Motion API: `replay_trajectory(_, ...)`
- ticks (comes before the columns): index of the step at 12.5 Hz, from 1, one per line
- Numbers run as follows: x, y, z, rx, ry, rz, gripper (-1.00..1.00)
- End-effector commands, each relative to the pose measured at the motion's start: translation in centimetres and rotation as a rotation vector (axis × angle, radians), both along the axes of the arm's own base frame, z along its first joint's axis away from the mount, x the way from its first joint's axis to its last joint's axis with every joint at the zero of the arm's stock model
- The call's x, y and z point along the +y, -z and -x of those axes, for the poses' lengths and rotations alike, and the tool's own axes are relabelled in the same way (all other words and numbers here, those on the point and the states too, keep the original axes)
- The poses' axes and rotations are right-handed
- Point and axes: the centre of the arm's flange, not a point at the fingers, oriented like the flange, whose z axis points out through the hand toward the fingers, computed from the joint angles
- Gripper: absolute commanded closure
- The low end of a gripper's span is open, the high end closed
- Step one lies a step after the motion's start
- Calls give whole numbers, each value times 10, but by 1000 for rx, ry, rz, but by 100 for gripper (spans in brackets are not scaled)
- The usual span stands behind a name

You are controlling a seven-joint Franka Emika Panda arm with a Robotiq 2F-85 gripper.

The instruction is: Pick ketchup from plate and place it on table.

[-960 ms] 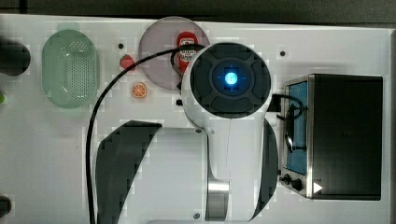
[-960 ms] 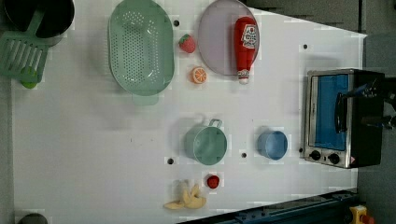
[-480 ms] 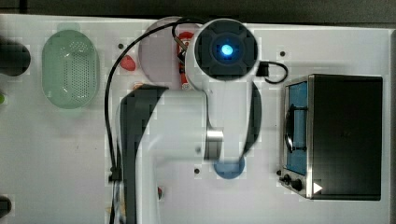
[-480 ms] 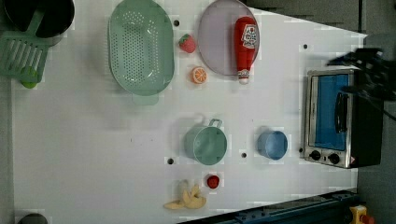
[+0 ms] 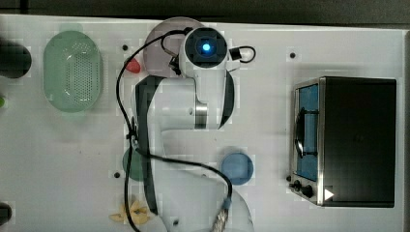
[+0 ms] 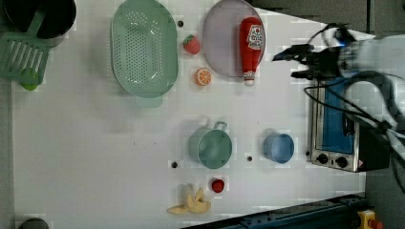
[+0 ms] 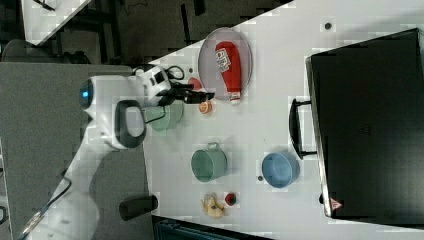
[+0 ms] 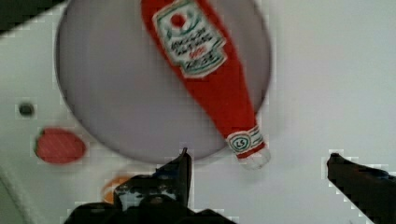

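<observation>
Next, my gripper grabs the ketchup bottle by its white-labeled body [image 6: 254, 38], to move it from the plate [image 6: 222, 43] to the table.
The ketchup [image 6: 251, 47] is a red bottle with a white label. It lies flat on the pale lilac plate [image 6: 222, 43], its cap end poking over the rim onto the white table [image 6: 95, 143]. My gripper [image 6: 285, 65] hangs open to the left view's right of the bottle, touching nothing. In the wrist view the ketchup [image 8: 205, 70] lies across the plate [image 8: 116, 93], with the gripper [image 8: 257, 156] spread wide on either side of the cap, well above it. The right view shows the gripper [image 7: 202, 96] beside the plate [image 7: 210, 65] and the ketchup [image 7: 227, 62]. In the top view the arm covers most of the plate [image 5: 162, 38].
A strawberry [image 6: 191, 44] and an orange slice [image 6: 204, 77] lie just beside the plate. A green colander [image 6: 143, 47] stands further off. A green mug [image 6: 210, 147], a blue bowl [image 6: 279, 147], a banana [image 6: 191, 204] and a red ball [image 6: 218, 185] sit lower. The toaster oven [image 6: 341, 138] lies to the side of the arm.
The arm has swung from over the toaster oven towards the plate. In the left view the gripper has come in from the right, close to the ketchup. The objects have not moved.
</observation>
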Motion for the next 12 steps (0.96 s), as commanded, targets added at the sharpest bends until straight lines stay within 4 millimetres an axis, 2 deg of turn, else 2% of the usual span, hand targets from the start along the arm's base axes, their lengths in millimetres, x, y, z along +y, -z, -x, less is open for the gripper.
replay_trajectory(1, 7, 3, -21, -116, -247, 17, -100)
replay_trajectory(5, 11, 55, -45, -93, -285, 9, -100)
replay_trajectory(8, 11, 89, -50, -59, -317, 31, -100)
replay_trajectory(12, 11, 111, -52, -81, -358, 67, -100)
